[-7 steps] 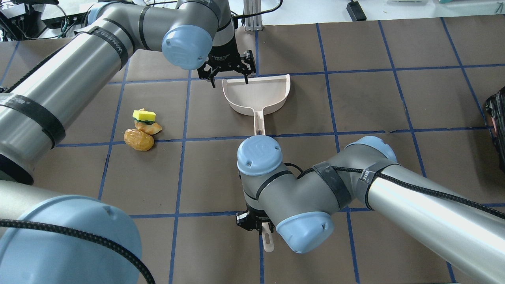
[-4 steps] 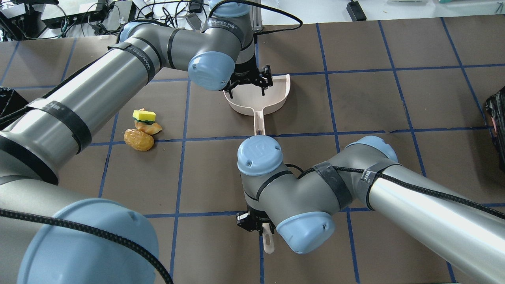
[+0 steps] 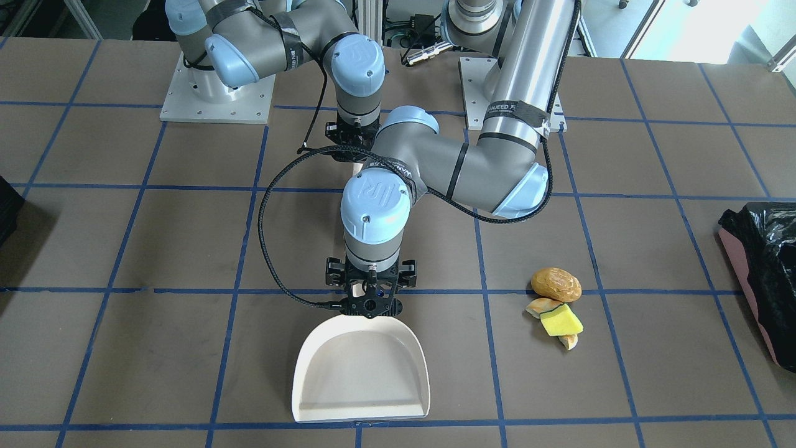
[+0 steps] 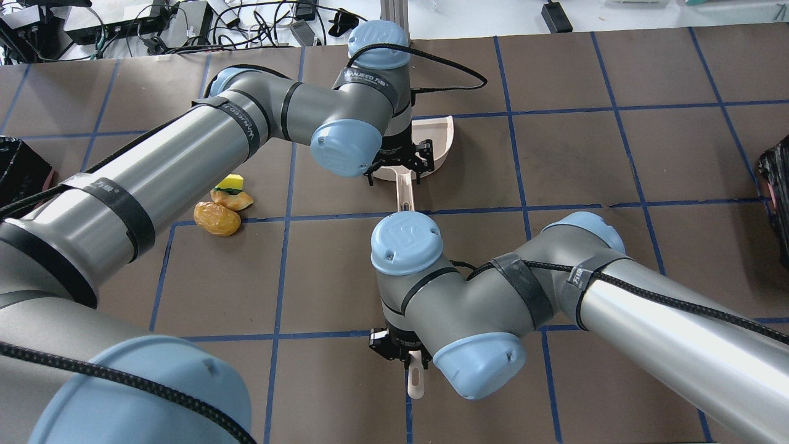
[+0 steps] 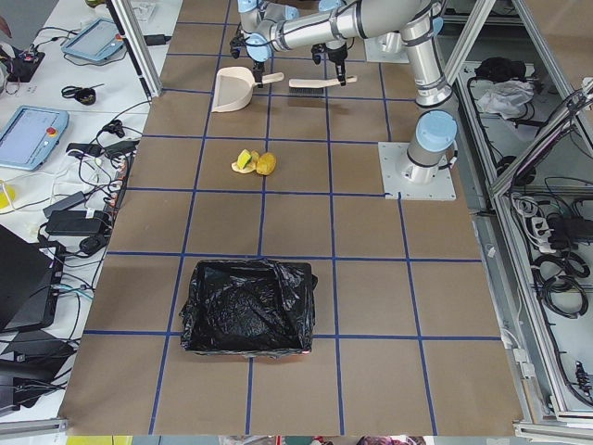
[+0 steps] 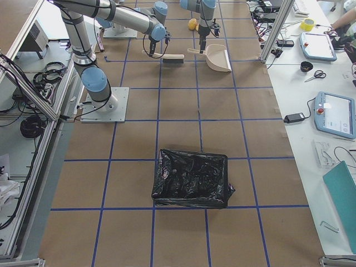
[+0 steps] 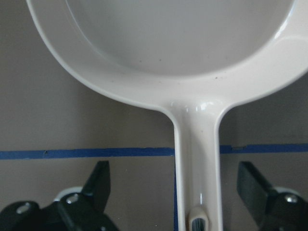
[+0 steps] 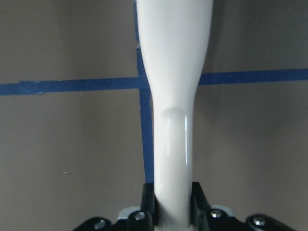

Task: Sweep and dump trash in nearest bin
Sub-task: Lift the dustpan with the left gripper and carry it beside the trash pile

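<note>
The dustpan's pan is far wider than my open left fingers, so I should grab its narrow handle point(image 7: 198, 168) next.
The trash lies on the table's left half: a brown bread-roll lump point(image 4: 217, 217), a yellow sponge piece point(image 4: 231, 182) and pale shrimp-like bits point(image 4: 233, 199). It also shows in the front view point(image 3: 556, 284). A cream dustpan point(image 3: 360, 373) lies at mid-table. My left gripper point(image 4: 397, 171) is open and straddles the dustpan's handle point(image 7: 197, 159) where it joins the pan, with its fingers point(image 7: 98, 178) clear of it. My right gripper point(image 4: 402, 353) is shut on a white brush handle point(image 8: 174, 96). The bin point(image 3: 762, 255), pink-sided with a black bag, stands at the table's left end.
A second black-bagged container point(image 6: 192, 178) stands at the right end of the table and shows at the overhead view's right edge point(image 4: 778, 185). Both arms crowd the middle of the table over the dustpan. Blue tape lines grid the brown surface.
My left gripper has moved from the dustpan's far rim toward me, across the pan to its handle, and has stayed open. The right arm, brush and trash have not moved.
</note>
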Action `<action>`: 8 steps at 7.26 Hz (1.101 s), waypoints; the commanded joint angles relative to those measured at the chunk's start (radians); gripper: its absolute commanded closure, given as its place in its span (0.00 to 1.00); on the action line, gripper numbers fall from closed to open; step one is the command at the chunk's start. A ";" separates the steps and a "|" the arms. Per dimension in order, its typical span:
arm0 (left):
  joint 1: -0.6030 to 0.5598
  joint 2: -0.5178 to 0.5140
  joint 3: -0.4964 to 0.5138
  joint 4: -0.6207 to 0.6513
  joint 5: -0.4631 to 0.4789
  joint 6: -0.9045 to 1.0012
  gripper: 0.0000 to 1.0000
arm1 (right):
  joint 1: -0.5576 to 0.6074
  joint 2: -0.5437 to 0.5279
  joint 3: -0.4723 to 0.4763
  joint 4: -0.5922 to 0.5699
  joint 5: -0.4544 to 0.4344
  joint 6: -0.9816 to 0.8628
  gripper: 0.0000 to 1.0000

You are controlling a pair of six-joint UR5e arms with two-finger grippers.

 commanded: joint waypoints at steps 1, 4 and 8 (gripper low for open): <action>-0.021 0.012 -0.022 0.024 -0.007 0.002 0.07 | 0.024 -0.002 -0.003 -0.003 0.016 0.181 1.00; -0.021 0.009 -0.027 0.021 -0.007 0.023 0.47 | 0.041 -0.006 -0.018 -0.035 0.015 0.525 1.00; -0.021 0.005 -0.027 0.027 -0.009 0.050 0.75 | 0.041 -0.006 -0.040 -0.048 -0.002 0.791 1.00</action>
